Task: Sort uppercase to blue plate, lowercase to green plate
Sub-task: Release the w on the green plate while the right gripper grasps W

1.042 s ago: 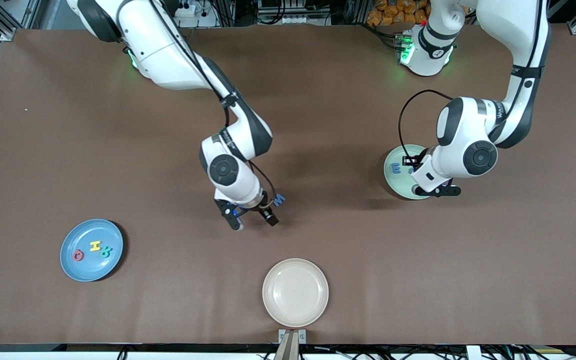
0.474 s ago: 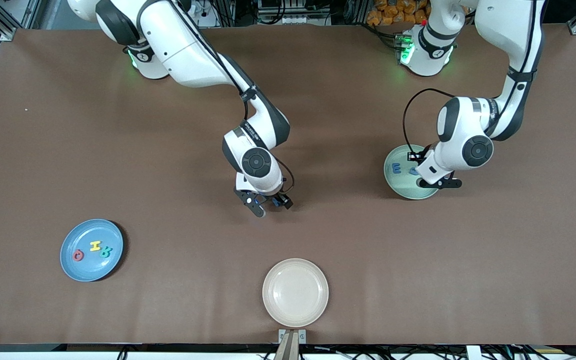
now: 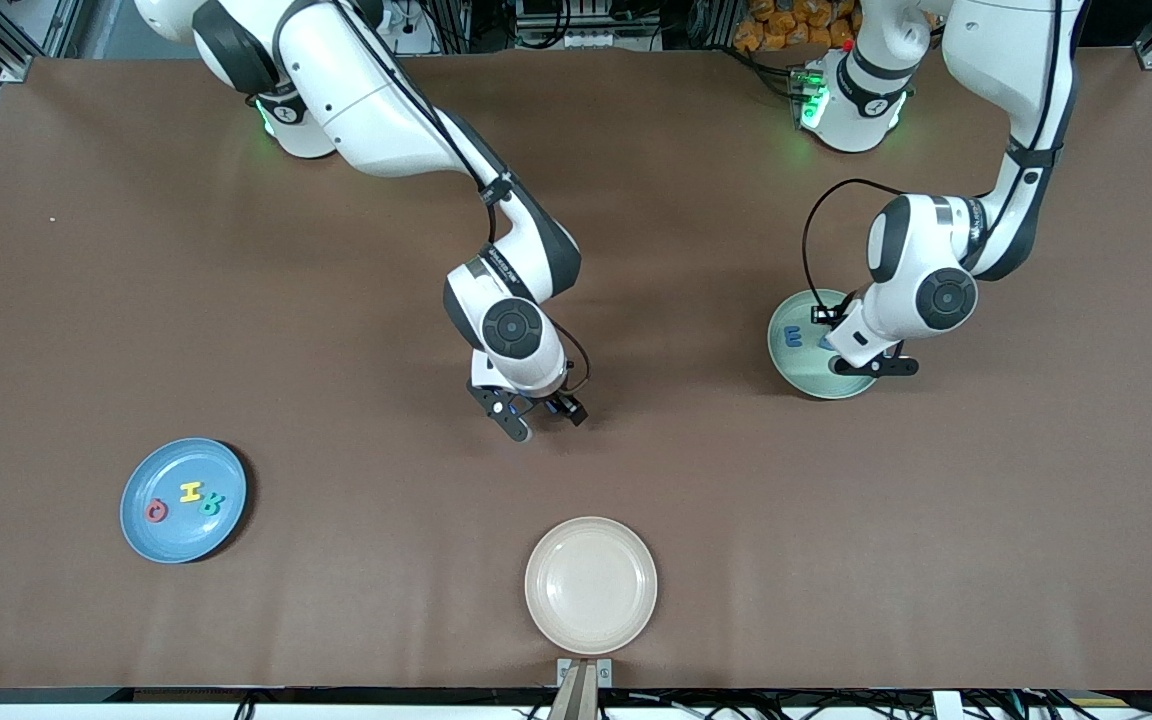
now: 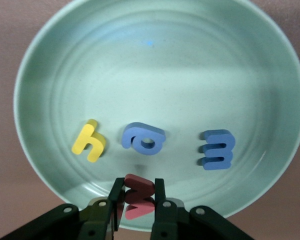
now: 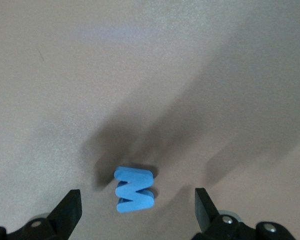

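My right gripper needs to sort the blue W onto the blue plate, so next it should grab the blue W across its zigzag body (image 5: 134, 189).
My left gripper (image 3: 841, 352) is over the green plate (image 3: 798, 372) and is shut on the small red w (image 4: 138, 189), which it holds low over the plate's inner slope. In the plate (image 4: 155, 65) lie the yellow h (image 4: 89, 141), the rounded blue a (image 4: 143, 139) and the blue three-pronged m (image 4: 217, 149). My right gripper (image 3: 544, 415) is open, low over the table's middle. The blue angular W (image 5: 135, 190) lies on the table between its fingers (image 5: 70, 210). The blue plate (image 3: 166, 470) holds the red Q (image 3: 156, 512), yellow H (image 3: 191, 491) and teal R (image 3: 211, 503).
An empty cream-white plate (image 3: 591, 585) sits at the table's front edge, nearer to the camera than my right gripper. The blue plate lies toward the right arm's end and the green plate toward the left arm's end.
My right gripper moved toward the left arm's end and now stands over the blue W, hiding it in the front view. My left gripper shifted slightly over the green plate.
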